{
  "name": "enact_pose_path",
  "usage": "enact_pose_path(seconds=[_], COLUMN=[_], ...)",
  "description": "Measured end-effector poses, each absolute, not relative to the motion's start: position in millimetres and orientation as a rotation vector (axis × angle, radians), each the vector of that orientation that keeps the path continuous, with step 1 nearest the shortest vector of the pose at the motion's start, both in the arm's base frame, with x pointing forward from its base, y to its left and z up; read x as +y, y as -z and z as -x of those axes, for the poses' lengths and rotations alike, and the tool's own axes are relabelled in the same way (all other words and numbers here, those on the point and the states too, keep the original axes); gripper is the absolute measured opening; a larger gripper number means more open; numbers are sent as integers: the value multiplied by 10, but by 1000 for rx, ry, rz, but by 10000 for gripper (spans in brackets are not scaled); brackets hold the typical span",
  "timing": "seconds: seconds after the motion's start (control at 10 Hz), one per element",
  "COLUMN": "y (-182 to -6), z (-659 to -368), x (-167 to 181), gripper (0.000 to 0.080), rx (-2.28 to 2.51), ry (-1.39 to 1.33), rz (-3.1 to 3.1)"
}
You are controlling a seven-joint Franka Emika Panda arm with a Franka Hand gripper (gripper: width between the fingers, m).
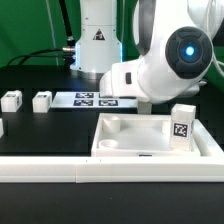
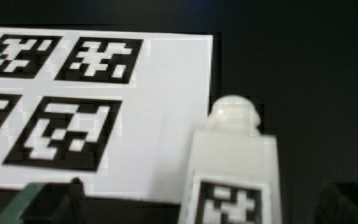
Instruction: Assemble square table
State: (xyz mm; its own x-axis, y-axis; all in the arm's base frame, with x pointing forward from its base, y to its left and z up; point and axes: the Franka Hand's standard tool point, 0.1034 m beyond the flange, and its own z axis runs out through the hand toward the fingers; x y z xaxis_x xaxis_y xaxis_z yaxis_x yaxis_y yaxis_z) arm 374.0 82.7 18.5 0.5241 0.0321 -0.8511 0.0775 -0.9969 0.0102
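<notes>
Next, my gripper takes hold of the white leg by its tagged body (image 2: 227, 203). That leaves the leg's rounded end free to enter the table top.
The square table top (image 1: 128, 146) is a white slab with a raised rim, lying at the front of the exterior view. One white tagged leg (image 1: 182, 123) stands on its right corner. Two more legs (image 1: 12, 100) (image 1: 42, 101) sit on the black table at the exterior view's left. In the wrist view another leg (image 2: 229, 160) lies beside the marker board (image 2: 149, 120), tag face up. My gripper (image 2: 202, 207) is open above this leg, with one dark fingertip (image 2: 51, 205) on each side and not touching it. In the exterior view the arm's wrist hides the jaws and most of that leg.
A long white rail (image 1: 60, 172) runs along the table's front edge. The marker board (image 1: 95, 98) lies behind the slab. The robot's base (image 1: 98, 45) stands at the back, with black cables beside it.
</notes>
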Motion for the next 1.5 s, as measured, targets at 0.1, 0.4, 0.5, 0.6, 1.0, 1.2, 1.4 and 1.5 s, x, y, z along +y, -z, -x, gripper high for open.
enact_pose_path(seconds=[0.1,0.4,0.5,0.6,1.0,1.2,1.4,1.5], y=[-178,-93,-77,-73,-70,-70,-87,-195], z=[-3731,-3720,-3721,-3721,-3721,-3722,-3730,-3778], x=[828,824,820,821,807,802,786,752], gripper=[649,649,649,646,288,288,288,288], rx=[98,97,97,97,92,90,92,99], ry=[1499,1481,1472,1469,1471,1471,1475,1491], rz=[-2706,-2715,-2719,-2721,-2721,-2722,-2724,-2729])
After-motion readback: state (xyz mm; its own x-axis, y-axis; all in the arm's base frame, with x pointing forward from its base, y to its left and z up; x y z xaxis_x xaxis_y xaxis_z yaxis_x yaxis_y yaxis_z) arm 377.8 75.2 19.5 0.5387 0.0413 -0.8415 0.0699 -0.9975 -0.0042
